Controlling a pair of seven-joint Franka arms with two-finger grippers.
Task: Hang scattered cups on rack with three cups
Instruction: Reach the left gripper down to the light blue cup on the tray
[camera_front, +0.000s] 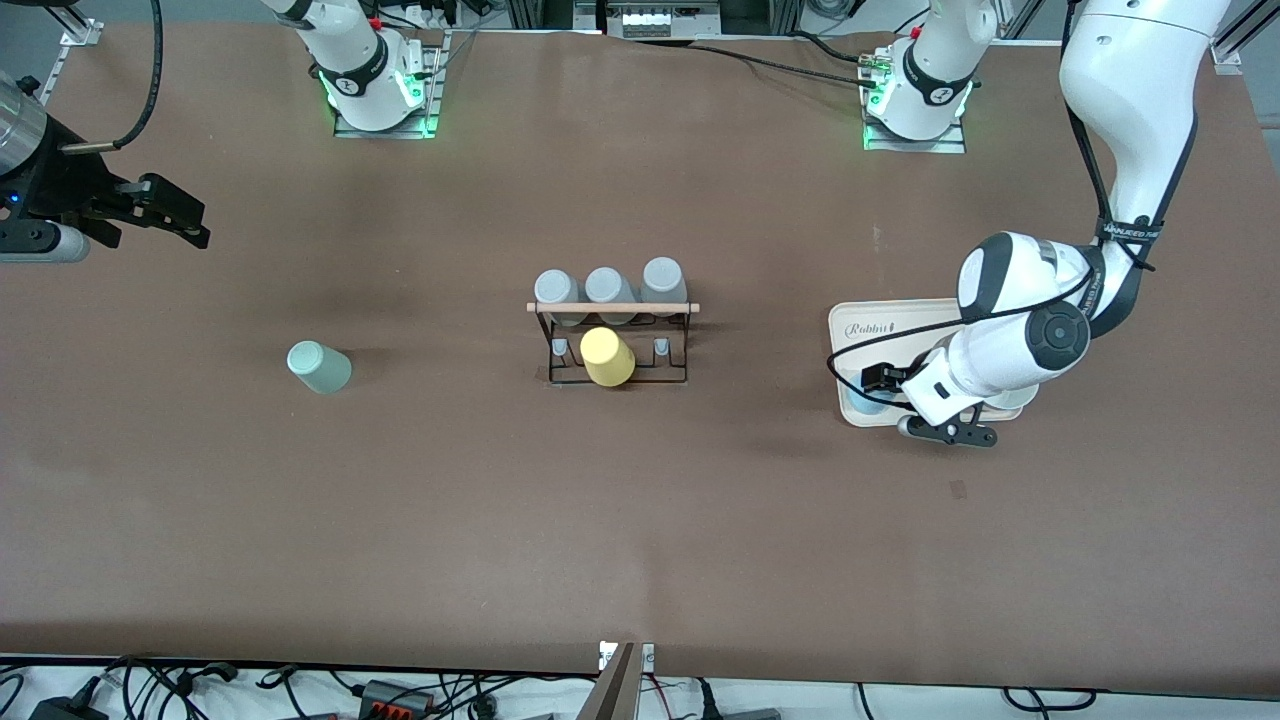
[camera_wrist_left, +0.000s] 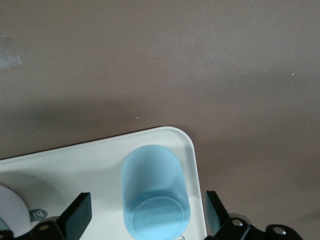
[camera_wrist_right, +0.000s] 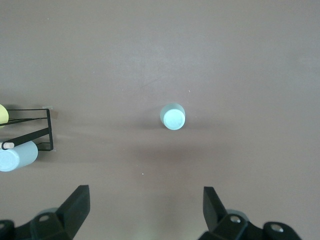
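My left gripper grabs the light blue cup (camera_front: 860, 402) by its sides next, to hang it on the rack (camera_front: 612, 340).
The light blue cup (camera_wrist_left: 155, 192) stands on the beige tray (camera_wrist_left: 100, 150), near one of its corners. My left gripper (camera_front: 885, 398) is low over it, open, with one finger (camera_wrist_left: 77, 216) on each side of the cup and not touching it. In the front view only an edge of the blue cup (camera_front: 860, 402) shows under the hand. The mint green cup (camera_front: 320, 367) stands alone on the table toward the right arm's end; it also shows in the right wrist view (camera_wrist_right: 173, 116). My right gripper (camera_front: 190, 220) is open and empty, high over that end. The rack (camera_front: 612, 340) stands at mid-table.
Three grey cups (camera_front: 607, 287) hang along the rack's wooden rod, and a yellow cup (camera_front: 607, 357) sits on a peg on the side nearer the front camera. The tray (camera_front: 850, 330) lies toward the left arm's end. The rack's end (camera_wrist_right: 30, 132) shows in the right wrist view.
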